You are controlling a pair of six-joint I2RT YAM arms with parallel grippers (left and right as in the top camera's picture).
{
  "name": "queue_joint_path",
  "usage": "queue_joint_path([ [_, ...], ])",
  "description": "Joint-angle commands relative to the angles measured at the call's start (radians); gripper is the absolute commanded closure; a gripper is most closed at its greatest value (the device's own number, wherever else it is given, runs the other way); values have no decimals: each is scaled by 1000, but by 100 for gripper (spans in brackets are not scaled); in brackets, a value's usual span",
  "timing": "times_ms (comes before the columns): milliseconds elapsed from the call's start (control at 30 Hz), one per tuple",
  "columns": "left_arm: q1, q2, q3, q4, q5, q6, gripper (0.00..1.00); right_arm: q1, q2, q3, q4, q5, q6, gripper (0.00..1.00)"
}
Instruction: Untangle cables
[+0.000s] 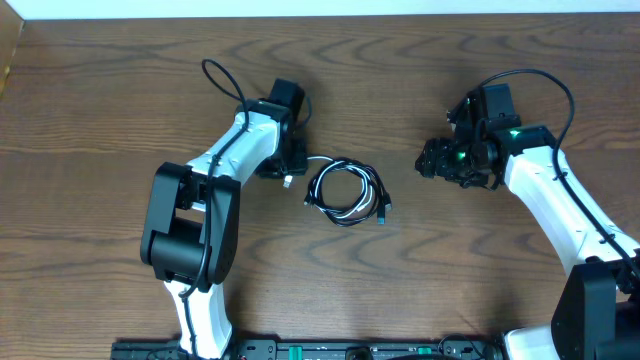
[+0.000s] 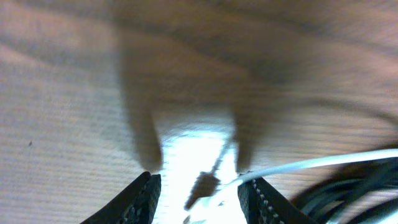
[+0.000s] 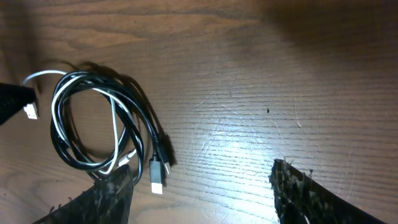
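Next, my left gripper will move over to the coil and grab it, so that the whole bundle can be lifted to my right gripper.
The cables (image 1: 346, 193), one black and one white, lie coiled together in a hand-sized loop on the wooden table. In the right wrist view the coil (image 3: 93, 124) lies at the left, with plug ends (image 3: 157, 175) at its lower right. The white cord's free end (image 1: 300, 166) runs left to my left gripper (image 1: 289, 176). In the left wrist view that gripper (image 2: 202, 180) is open, with the white plug (image 2: 205, 185) lying between its fingers and the white cord (image 2: 323, 162) leading right. My right gripper (image 1: 428, 163) is open and empty to the right of the coil (image 3: 200, 171).
The wooden table (image 1: 420, 270) spreads all around the coil. Each arm carries its own thick black wire, the left one (image 1: 222, 78) looping behind the left wrist and the right one (image 1: 545, 80) arching over the right wrist. A rail (image 1: 330, 350) runs along the front edge.
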Motion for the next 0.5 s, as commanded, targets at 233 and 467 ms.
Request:
queue_joint_path([
  [233,-73,-105,31,127,211,294,54,4,1,4,-1,-5,-32,31],
  [467,-89,-3,26,101,222,422,54,4,1,4,-1,-5,-34,31],
])
